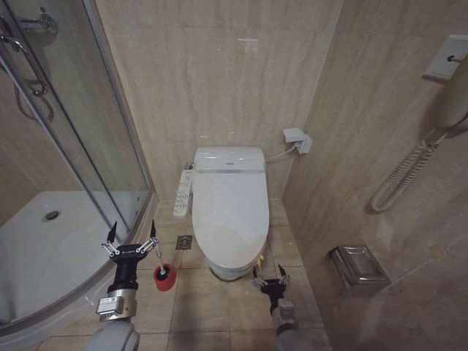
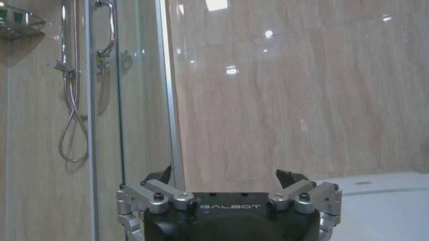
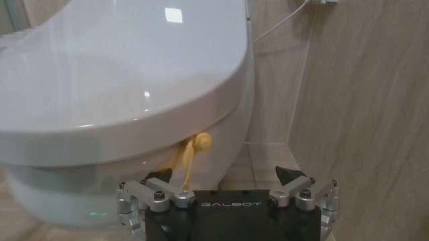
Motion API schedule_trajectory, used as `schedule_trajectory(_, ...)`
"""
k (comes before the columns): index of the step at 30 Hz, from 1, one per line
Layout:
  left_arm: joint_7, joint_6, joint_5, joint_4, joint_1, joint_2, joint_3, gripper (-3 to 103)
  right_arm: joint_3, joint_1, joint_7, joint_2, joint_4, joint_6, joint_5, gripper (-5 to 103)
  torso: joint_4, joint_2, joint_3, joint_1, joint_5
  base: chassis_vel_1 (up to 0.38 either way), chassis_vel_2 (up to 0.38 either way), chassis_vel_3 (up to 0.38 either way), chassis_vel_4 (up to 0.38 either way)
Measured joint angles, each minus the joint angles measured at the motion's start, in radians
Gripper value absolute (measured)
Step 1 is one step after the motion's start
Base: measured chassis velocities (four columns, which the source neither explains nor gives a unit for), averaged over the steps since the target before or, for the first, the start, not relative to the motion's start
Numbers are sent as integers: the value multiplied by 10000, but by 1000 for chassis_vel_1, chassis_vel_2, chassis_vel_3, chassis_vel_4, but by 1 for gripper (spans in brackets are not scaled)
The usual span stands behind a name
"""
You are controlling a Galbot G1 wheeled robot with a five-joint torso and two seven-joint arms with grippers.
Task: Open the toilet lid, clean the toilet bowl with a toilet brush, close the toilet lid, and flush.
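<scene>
My right gripper should next grab the yellow strap by its loose tail (image 3: 188,165), which hangs slack, because the strap's knot (image 3: 202,141) is tight against the seat.
The toilet lid (image 1: 228,212) lies shut over the toilet bowl, whose inside is hidden; the right wrist view shows the lid (image 3: 120,65) up close, with a yellow strap (image 3: 191,150) hanging under its front edge. The toilet brush (image 1: 158,257) stands with its thin white handle upright in a red cup (image 1: 164,279) on the floor, left of the toilet. My left gripper (image 1: 130,247) (image 2: 224,175) is open just left of the handle, apart from it. My right gripper (image 1: 269,278) (image 3: 221,174) is open, low at the toilet's front right, near the strap.
A curved glass shower enclosure (image 1: 73,146) and its white tray (image 1: 44,241) bound the left side. A long control panel (image 1: 183,194) juts from the seat's left. A floor drain (image 1: 183,242) lies beside it. A metal holder (image 1: 358,265) and a corded handset (image 1: 409,172) hang on the right wall.
</scene>
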Motion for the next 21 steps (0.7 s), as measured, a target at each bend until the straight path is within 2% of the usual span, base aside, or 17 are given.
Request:
schedule_trajectory(13, 0, 0, 0, 0, 0, 0, 0, 100, 144, 495, 95, -86, -805, 109, -470, 103, 0, 0, 0, 0, 0, 0, 0, 0, 0)
schedule_trajectory(14, 0, 0, 0, 0, 0, 0, 0, 100, 130, 493, 90, -96, -838, 134, -487, 80, -1, 0, 0, 0, 0, 0, 0, 0, 0)
schedule_trajectory(19, 0, 0, 0, 0, 0, 0, 0, 100, 119, 433, 86, -93, -844, 181, -489, 80, -1, 0, 0, 0, 0, 0, 0, 0, 0)
schedule_trajectory(20, 0, 0, 0, 0, 0, 0, 0, 100, 119, 413, 85, -92, -833, 186, -489, 53, 0, 0, 0, 0, 0, 0, 0, 0, 0)
schedule_trajectory(21, 0, 0, 0, 0, 0, 0, 0, 100, 119, 413, 85, -92, -833, 186, -489, 53, 0, 0, 0, 0, 0, 0, 0, 0, 0)
